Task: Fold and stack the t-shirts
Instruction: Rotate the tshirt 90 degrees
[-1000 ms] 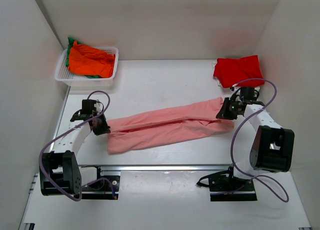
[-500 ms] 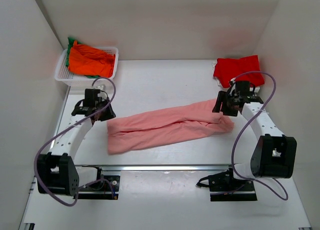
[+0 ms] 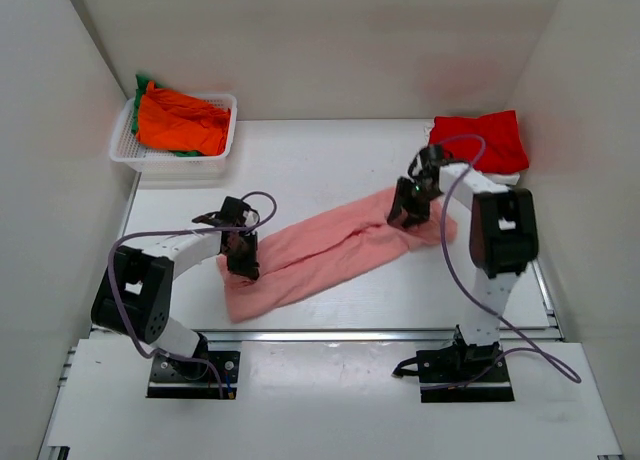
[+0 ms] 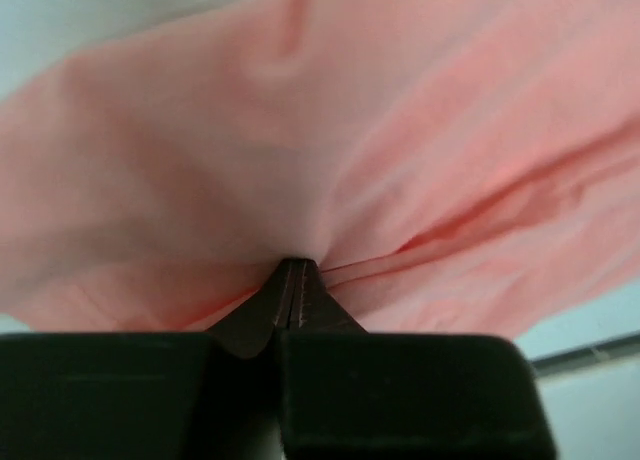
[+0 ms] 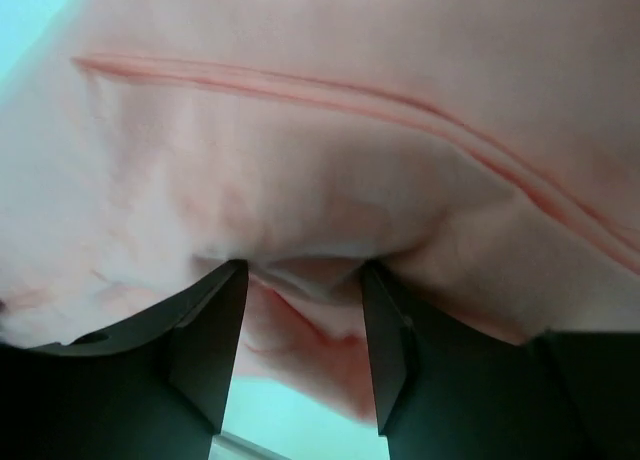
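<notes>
I need to grab the t-shirt's end opposite my left gripper with my right gripper next, to turn and straighten the salmon-pink t-shirt for folding.
The salmon-pink t-shirt lies as a long folded strip, running diagonally from near left to far right. My left gripper sits on its left end. In the left wrist view that gripper is shut, pinching a pucker of the pink t-shirt. My right gripper presses onto the strip's right end. In the right wrist view its jaws stand apart, with a ruck of the pink t-shirt bulging between the tips. The red t-shirt lies folded at the back right.
A white latticed basket at the back left holds an orange t-shirt on top of a green one. White walls close in the table on the left, back and right.
Both grippers let go of the strip's ends and moved inward along it. The left has shut on the fabric again. The strip is now shorter and more slanted.
</notes>
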